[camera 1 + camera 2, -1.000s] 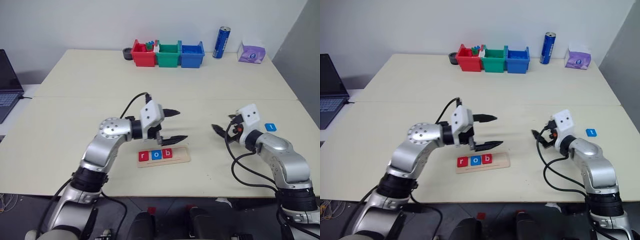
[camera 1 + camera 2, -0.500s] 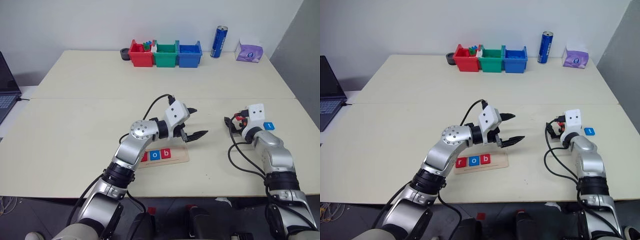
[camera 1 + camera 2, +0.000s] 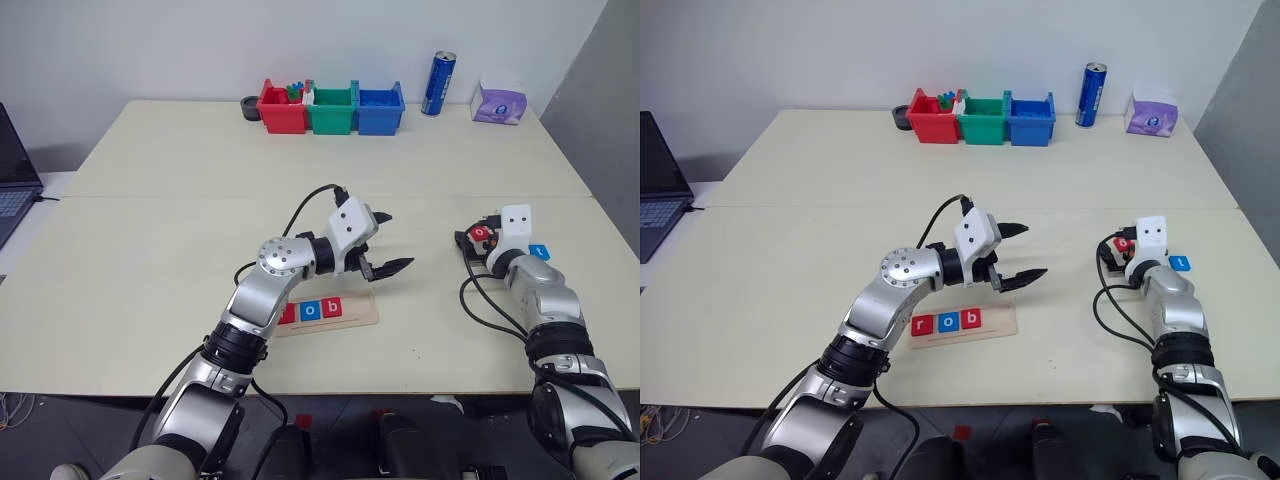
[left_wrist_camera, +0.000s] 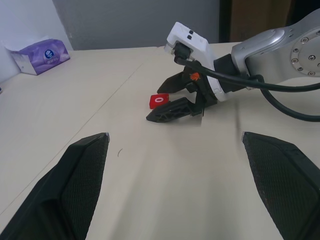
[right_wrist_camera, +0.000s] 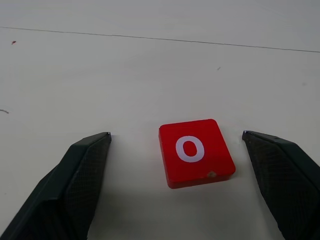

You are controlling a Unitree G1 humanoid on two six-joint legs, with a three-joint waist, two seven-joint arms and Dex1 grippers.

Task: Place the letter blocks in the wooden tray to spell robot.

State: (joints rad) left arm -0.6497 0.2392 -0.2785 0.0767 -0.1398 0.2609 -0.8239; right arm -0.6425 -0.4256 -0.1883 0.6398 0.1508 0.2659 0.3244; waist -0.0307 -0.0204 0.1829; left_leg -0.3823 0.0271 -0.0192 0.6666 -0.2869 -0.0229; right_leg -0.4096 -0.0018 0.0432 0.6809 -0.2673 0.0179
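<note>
My fingertips are low beside the red o block (image 3: 480,233) (image 5: 196,151), so it is time for my right gripper to close on the block.
The wooden tray (image 3: 365,308) lies near the table's front edge and holds the letter blocks r (image 3: 923,323), o (image 3: 311,310) and b (image 3: 332,307) at its left end. My left gripper (image 3: 398,241) hovers open and empty just above and behind the tray. A red o block (image 5: 196,151) lies flat on the table at the right. My right gripper (image 5: 176,134) stands open around it, one finger on each side, apart from it. A blue t block (image 3: 541,252) lies just right of that wrist. The left wrist view shows the right gripper (image 4: 175,100) low at the red o block (image 4: 160,100).
Red (image 3: 283,108), green (image 3: 332,108) and blue bins (image 3: 380,108) stand at the table's back edge, with a blue can (image 3: 438,84) and a purple tissue pack (image 3: 498,103) to their right. A laptop (image 3: 10,190) sits at far left.
The camera view has shifted. My right gripper has moved forward and down, so the red o block now lies between its open fingers. The left gripper has shifted slightly to the right.
</note>
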